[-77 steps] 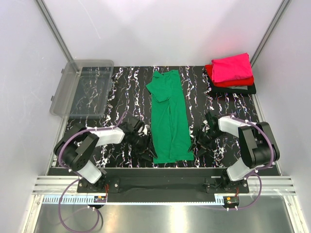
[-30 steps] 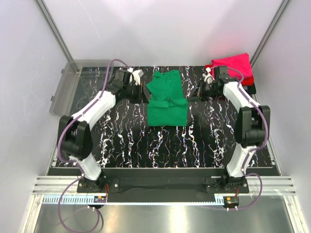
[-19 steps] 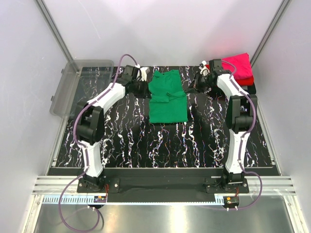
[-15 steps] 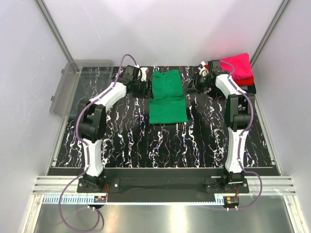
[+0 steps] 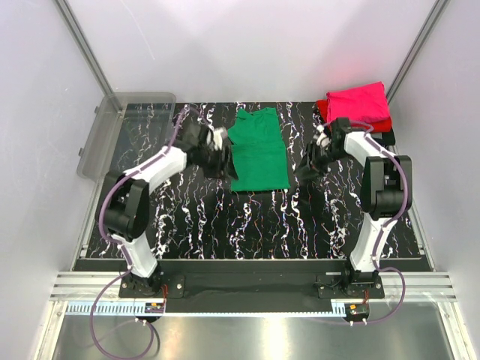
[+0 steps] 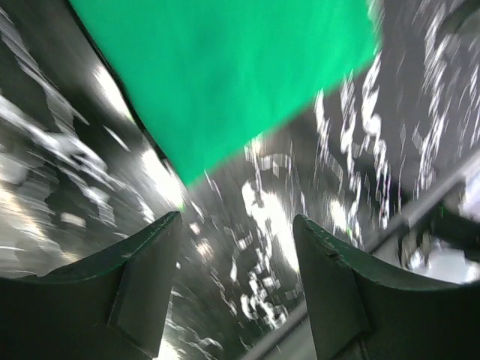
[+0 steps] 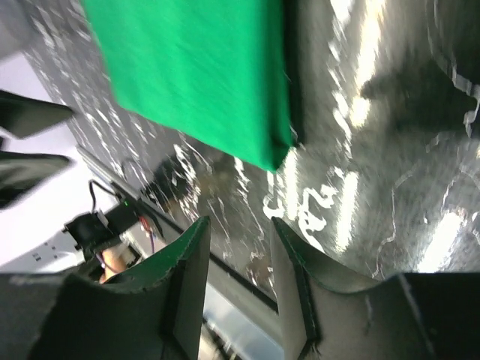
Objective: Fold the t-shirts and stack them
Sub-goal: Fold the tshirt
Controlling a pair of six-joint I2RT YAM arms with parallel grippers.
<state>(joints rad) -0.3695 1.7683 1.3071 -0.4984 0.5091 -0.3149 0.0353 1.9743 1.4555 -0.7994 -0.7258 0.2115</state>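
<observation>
The near edge of the t-shirt should be folded over. My left gripper should grab the green t-shirt's near corner (image 5: 234,188) (image 6: 188,178) on its side for that and leave the other corner for my right gripper.
A bright green t-shirt (image 5: 259,150) lies folded in half at the back middle of the black marbled table; it also shows in the left wrist view (image 6: 225,82) and the right wrist view (image 7: 195,75). A magenta-pink shirt (image 5: 360,103) lies folded on top of a red shirt (image 5: 373,127) and a black shirt (image 5: 367,139) at the back right. My left gripper (image 5: 223,161) is open and empty at the green shirt's left edge. My right gripper (image 5: 309,166) is open and empty just right of its near right corner.
A clear grey plastic bin (image 5: 127,135) stands at the back left of the table (image 5: 247,225). Metal frame posts rise at both back corners, with white walls behind.
The long green shirt has been folded in half toward the back. Both grippers let go of it near the back and have since moved nearer, beside its lower corners.
</observation>
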